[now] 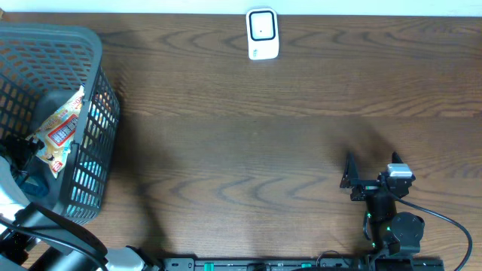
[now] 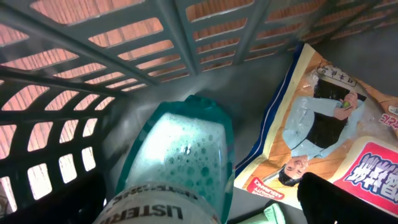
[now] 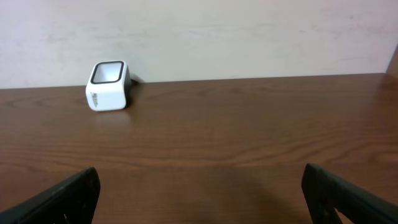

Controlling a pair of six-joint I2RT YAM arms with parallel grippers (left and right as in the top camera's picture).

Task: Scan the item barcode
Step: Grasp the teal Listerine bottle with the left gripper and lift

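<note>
My left gripper should close on the bottle now. Its fingers are down level with the bottle's white label [image 2: 163,206].
My left gripper [image 2: 199,202] is down inside the grey basket [image 2: 124,56], open, its dark fingers [image 2: 329,199] standing either side of a clear bottle of teal mouthwash [image 2: 180,155] with a white label. The bottle lies closer to the left finger, and a gap shows on its right side. Beside it lies a snack bag [image 2: 329,118] with a printed man on it. From overhead the left gripper [image 1: 22,169] is in the basket [image 1: 75,38] next to the bag [image 1: 64,128]. The white scanner [image 1: 263,34] stands at the table's far edge. My right gripper [image 1: 371,167] hangs open and empty.
In the right wrist view the scanner [image 3: 109,86] stands far ahead to the left against the wall, with bare wooden table between it and the right gripper [image 3: 199,183]. A pale green item [image 2: 273,214] lies in the basket under the bag's corner.
</note>
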